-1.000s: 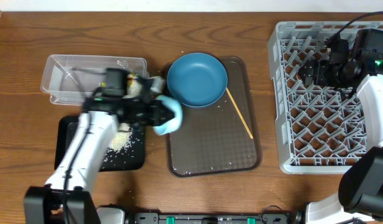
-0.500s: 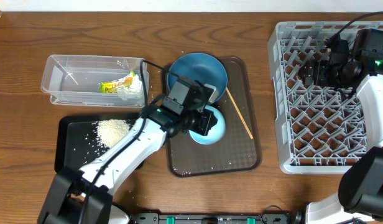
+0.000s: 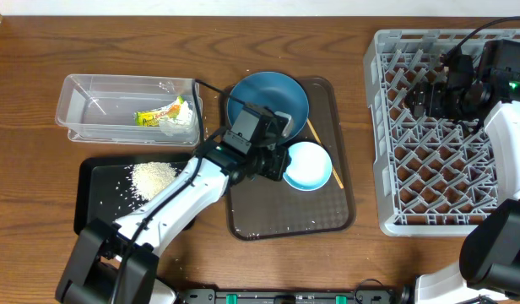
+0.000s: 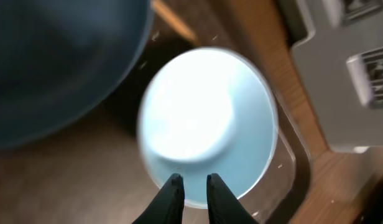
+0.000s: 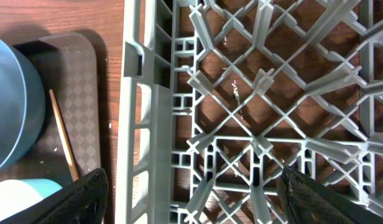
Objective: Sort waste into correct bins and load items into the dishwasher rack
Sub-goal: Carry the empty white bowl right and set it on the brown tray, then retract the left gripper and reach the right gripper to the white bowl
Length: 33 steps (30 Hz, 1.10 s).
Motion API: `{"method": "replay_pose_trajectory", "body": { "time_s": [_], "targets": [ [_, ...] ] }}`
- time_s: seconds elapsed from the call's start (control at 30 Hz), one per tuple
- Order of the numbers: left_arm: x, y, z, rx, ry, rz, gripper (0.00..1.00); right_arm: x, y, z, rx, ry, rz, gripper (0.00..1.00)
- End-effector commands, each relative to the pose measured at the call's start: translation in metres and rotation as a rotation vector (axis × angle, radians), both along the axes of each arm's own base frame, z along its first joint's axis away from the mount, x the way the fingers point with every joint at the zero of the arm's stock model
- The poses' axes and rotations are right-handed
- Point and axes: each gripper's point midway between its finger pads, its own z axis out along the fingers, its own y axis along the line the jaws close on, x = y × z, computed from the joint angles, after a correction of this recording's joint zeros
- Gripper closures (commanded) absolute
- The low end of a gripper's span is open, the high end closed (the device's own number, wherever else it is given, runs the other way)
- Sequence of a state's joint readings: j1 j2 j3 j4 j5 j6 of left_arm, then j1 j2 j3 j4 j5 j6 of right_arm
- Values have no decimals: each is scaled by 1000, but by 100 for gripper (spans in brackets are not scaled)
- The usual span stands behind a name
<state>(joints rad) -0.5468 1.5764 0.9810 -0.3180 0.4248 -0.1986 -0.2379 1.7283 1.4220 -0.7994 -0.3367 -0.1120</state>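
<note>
The white bowl should be loaded between the rack's wires by its free opposite edge. My right gripper needs to grab the bowl by its rack-facing rim next.
My left gripper point(image 3: 278, 165) point(image 4: 191, 182) is opening at the near rim of the white bowl point(image 3: 310, 165) point(image 4: 207, 124), which sits mouth-up on the brown serving tray point(image 3: 285, 211) just right of the deep-blue dish point(image 3: 267, 100) point(image 4: 55, 62). The wooden stick point(image 3: 316, 135) point(image 5: 64, 143) lies on the tray, partly under the bowl. The snack wrapper point(image 3: 153, 116) and tissue point(image 3: 181, 119) lie in the clear tub point(image 3: 91, 84). Rice point(image 3: 153, 177) lies in the black tray point(image 3: 95, 221). My right gripper point(image 3: 422, 97) point(image 5: 194, 186) is open and empty above the grey rack point(image 3: 446, 177) point(image 5: 241, 124). The pale green dish in the rack is mostly hidden by my right arm.
Loose rice grains are scattered over the black tray and a few on the brown tray. The rack's tall left wall point(image 5: 135, 124) stands between the brown tray and the rack's pegs. My left arm crosses over the black tray's right end.
My left arm has swung right from over the black tray to the brown tray, carrying the white bowl; the bowl has turned mouth-up beside the blue dish. The right arm has not moved.
</note>
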Motion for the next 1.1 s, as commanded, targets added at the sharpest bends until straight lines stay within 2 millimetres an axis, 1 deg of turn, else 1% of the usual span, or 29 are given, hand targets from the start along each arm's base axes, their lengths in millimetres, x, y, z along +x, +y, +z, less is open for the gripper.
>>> {"method": "replay_pose_trajectory", "body": {
  "time_s": [0.0, 0.1, 0.13, 0.2, 0.27, 0.3, 0.37, 0.43, 0.5, 0.57, 0.63, 0.7, 0.73, 0.77, 0.83, 0.87, 0.9, 0.93, 1.03, 1.07],
  "targets": [
    [5, 24, 11, 14, -1, 68, 75, 1, 2, 11, -2, -29, -2, 14],
    [3, 57, 21, 34, 34, 146, 72, 5, 1, 36, -16, -89, -2, 13],
    [3, 70, 25, 38, 46, 180, 67, 5, 3, 47, -17, -115, 2, 13],
    [1, 95, 33, 44, 62, 247, 66, 5, 8, 64, -9, -159, 18, 12],
    [0, 124, 40, 68, 69, 334, 64, 3, 21, 76, 21, -190, 53, 12],
    [-2, 140, 42, 88, 71, 380, 64, 1, 31, 79, 44, -191, 78, 12],
    [-5, 164, 45, 129, 72, 455, 64, -3, 48, 77, 74, -173, 121, 14],
    [-10, 189, 46, 174, 82, 529, 64, -11, 70, 69, 90, -128, 175, 19],
    [-18, 206, 44, 204, 115, 592, 68, -20, 95, 60, 91, -81, 250, 30],
    [-26, 225, 37, 260, 165, 682, 71, -26, 118, 53, 81, -54, 312, 39],
    [-35, 245, 32, 325, 204, 773, 71, -30, 135, 46, 52, -32, 354, 49],
    [-39, 259, 29, 363, 229, 839, 71, -35, 151, 37, 3, -1, 389, 64],
    [-40, 264, 28, 371, 235, 858, 70, -38, 156, 32, -13, 17, 400, 66],
    [-40, 268, 27, 376, 240, 875, 70, -42, 163, 25, -30, 43, 418, 65],
    [-41, 276, 26, 376, 251, 908, 70, -50, 172, 12, -47, 96, 443, 57],
    [-41, 279, 25, 374, 257, 924, 69, -53, 175, 6, -57, 123, 451, 56],
    [-42, 284, 25, 372, 265, 946, 69, -57, 177, -2, -73, 154, 459, 56],
    [-42, 289, 24, 367, 276, 975, 66, -60, 178, -11, -89, 187, 464, 55],
    [-43, 303, 21, 359, 297, 1039, 66, -65, 175, -32, -125, 272, 434, 55],
    [-44, 309, 20, 357, 305, 1060, 65, -66, 175, -39, -123, 296, 426, 56]
  ]
}}
